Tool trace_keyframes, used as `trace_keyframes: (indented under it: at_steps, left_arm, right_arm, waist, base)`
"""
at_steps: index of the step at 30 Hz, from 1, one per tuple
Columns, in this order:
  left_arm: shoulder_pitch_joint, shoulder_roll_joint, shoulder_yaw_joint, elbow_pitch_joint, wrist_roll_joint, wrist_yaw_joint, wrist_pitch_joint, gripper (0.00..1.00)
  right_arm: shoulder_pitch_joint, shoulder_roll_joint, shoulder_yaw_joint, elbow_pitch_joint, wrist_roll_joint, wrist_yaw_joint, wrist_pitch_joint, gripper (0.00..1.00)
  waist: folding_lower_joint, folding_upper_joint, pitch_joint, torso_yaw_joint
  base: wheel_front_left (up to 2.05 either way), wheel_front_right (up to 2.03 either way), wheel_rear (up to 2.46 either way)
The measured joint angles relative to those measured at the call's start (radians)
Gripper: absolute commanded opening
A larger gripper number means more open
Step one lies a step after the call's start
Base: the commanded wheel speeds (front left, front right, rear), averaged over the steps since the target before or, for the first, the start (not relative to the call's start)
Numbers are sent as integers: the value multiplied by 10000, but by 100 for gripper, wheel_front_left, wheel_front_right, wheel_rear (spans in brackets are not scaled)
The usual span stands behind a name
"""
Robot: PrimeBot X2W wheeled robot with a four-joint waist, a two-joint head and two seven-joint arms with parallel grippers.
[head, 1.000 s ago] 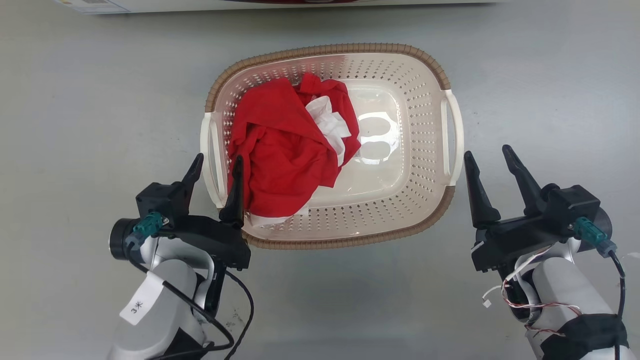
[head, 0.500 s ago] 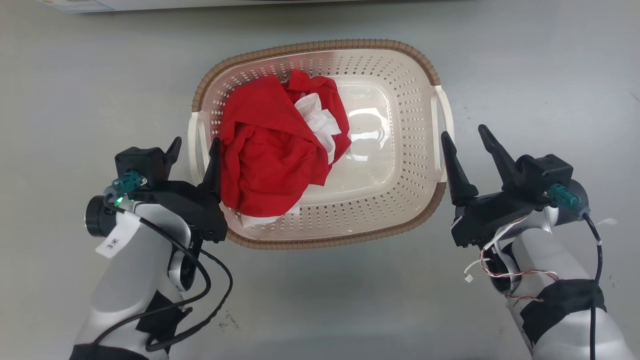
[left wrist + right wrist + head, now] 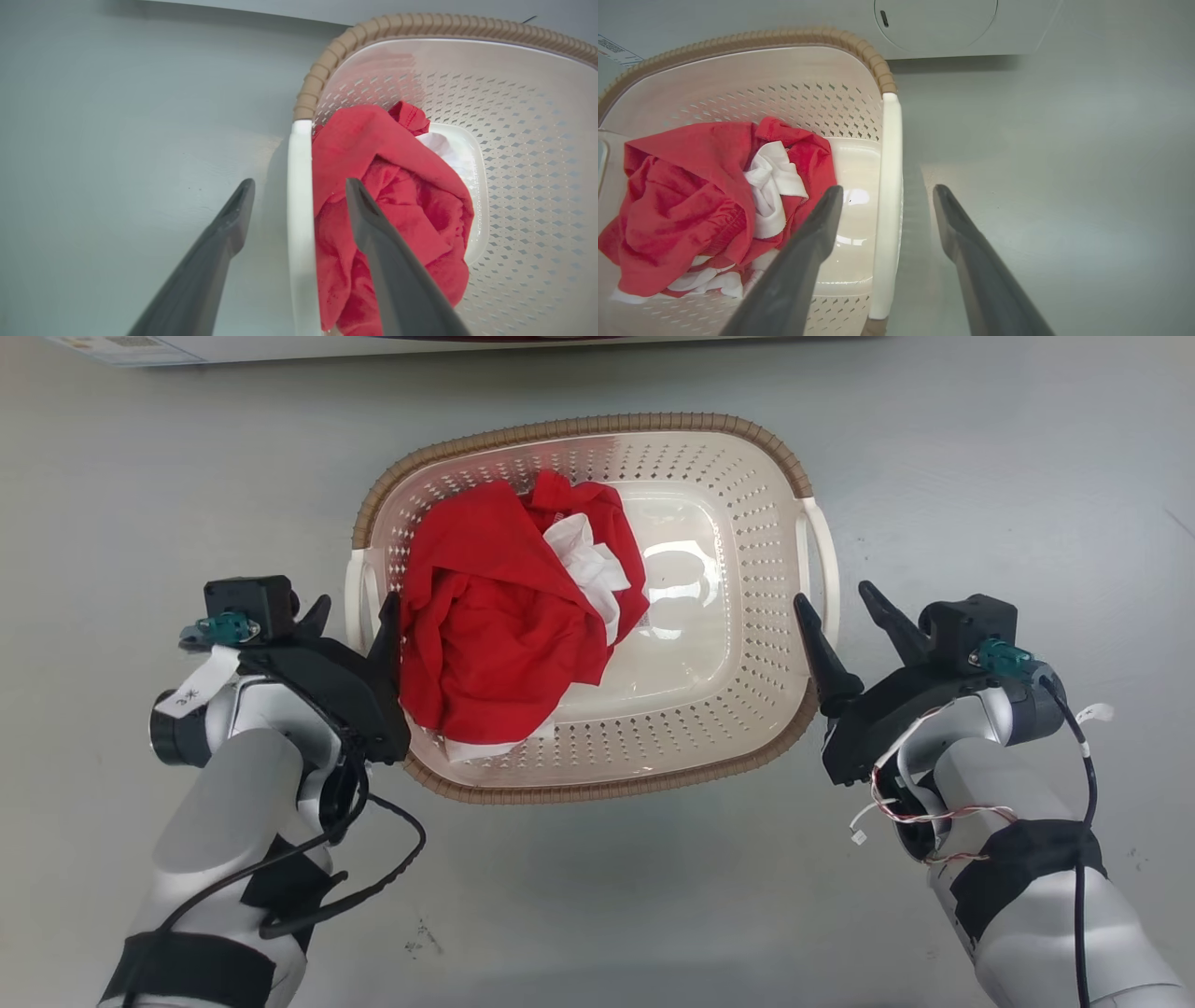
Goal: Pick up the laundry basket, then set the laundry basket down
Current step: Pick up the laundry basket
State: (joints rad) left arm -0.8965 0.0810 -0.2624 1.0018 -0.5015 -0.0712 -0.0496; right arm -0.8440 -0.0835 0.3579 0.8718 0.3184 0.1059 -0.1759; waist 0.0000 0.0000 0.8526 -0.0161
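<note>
I next need to grab the laundry basket [image 3: 597, 427] with my left gripper by the white handle [image 3: 355, 600] beside the red garment and white cloth, since they lie loose inside.
The laundry basket [image 3: 597, 427] is cream with perforated walls and a brown woven rim, and it stands on the grey floor between my arms. A red garment [image 3: 495, 616] and a white cloth [image 3: 583, 565] lie in its left half. My left gripper [image 3: 357, 607] is open, with one finger on each side of the white left handle [image 3: 299, 210]. My right gripper [image 3: 833, 595] is open around the white right handle [image 3: 889, 163]: one finger inside the basket, one outside. The wrist views show the left gripper [image 3: 300, 184] and the right gripper [image 3: 888, 189] with clear gaps beside both handles.
A white washing machine [image 3: 934, 28] with a round door stands just beyond the basket; its lower edge [image 3: 187, 347] runs along the top of the head view. Bare grey floor [image 3: 1027, 476] surrounds the basket.
Both grippers have moved forward along the basket's sides. The right gripper, earlier short of the right handle, now straddles it. The left reaches further over the left handle. The head camera shifted slightly.
</note>
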Motion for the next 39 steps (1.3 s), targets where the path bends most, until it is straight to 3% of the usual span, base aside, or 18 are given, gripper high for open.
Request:
trace_keyframes:
  at_steps: [6,7,8,9,10,26,39]
  left_arm:
    - [-352,-146,15,662,-176,-90,493,100]
    - [-406,-151,19,731,-198,-92,523,45]
    - [-458,-163,23,805,-261,-92,571,0]
    - [-494,-176,27,869,-309,-94,583,0]
    - [-532,-186,27,930,-345,-96,627,0]
    - [-558,-499,29,2004,-477,-186,571,0]
    - [83,-679,-21,2560,-627,-272,552,0]
  right_arm:
    - [-352,58,221,761,174,92,349,100]
    - [-382,63,221,828,217,100,355,100]
    - [-432,71,247,918,272,100,418,49]
    - [-488,73,286,1003,280,102,437,49]
    - [-528,75,307,1062,307,117,443,0]
    - [-679,221,537,2313,721,213,533,0]
    - [-70,355,744,3060,1271,261,796,0]
  waist:
    - [0,0,9,29]
    - [0,0,14,34]
    - [0,0,19,39]
    - [0,0,24,44]
    - [1,0,29,49]
    - [0,0,-591,121]
    - [0,0,-1954,100]
  base:
    - [0,0,0]
    - [0,0,0]
    - [0,0,0]
    - [0,0,0]
    - [0,0,0]
    - [0,0,0]
    - [0,0,0]
